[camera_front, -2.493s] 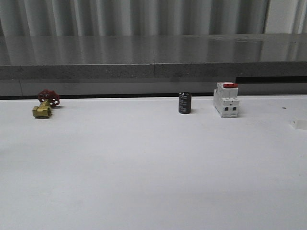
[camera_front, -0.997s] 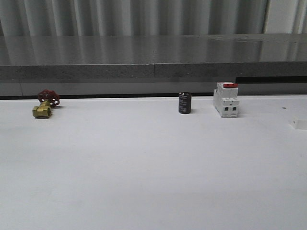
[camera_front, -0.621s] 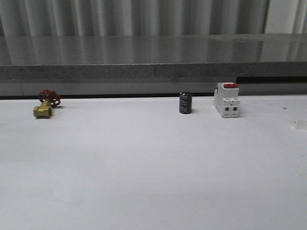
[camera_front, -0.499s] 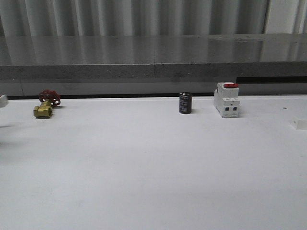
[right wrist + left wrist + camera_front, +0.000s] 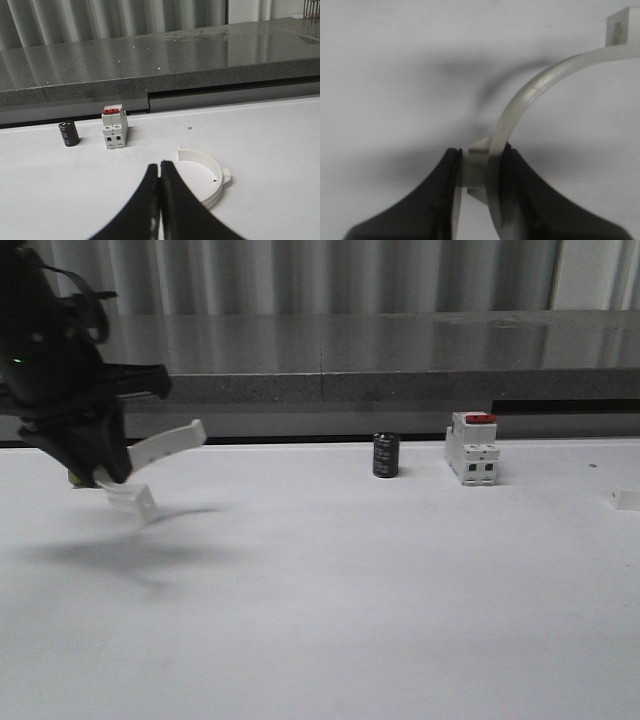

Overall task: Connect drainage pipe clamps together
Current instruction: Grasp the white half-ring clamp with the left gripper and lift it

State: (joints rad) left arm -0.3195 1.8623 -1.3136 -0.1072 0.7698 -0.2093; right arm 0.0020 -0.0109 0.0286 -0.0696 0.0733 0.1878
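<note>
The white clamp hangs above its shadow on the tabletop and would drop, so my left gripper must stay closed for now. It should lower the clamp about 5 cm and move it about 4 cm toward the middle of the table first, then let go.
My left gripper [image 5: 112,478] hangs above the table's far left, shut on one white half-ring drainage pipe clamp [image 5: 165,445]. In the left wrist view the black fingers [image 5: 512,162] pinch that clamp [image 5: 520,102] at its middle, and its arc curves away to a square tab. The other clamp half [image 5: 220,182] lies flat on the table, just beyond and to one side of my right gripper [image 5: 160,166], which is shut with nothing between its fingers.
A black cylinder [image 5: 386,455] and a white breaker with a red top [image 5: 473,448] stand at the back of the white table. A grey stone ledge [image 5: 400,360] runs behind them. A small white piece [image 5: 625,500] sits at the right edge.
The left arm has swung into the front view from the left, carrying the clamp half, and now covers the brass valve. The cylinder and breaker have not moved.
</note>
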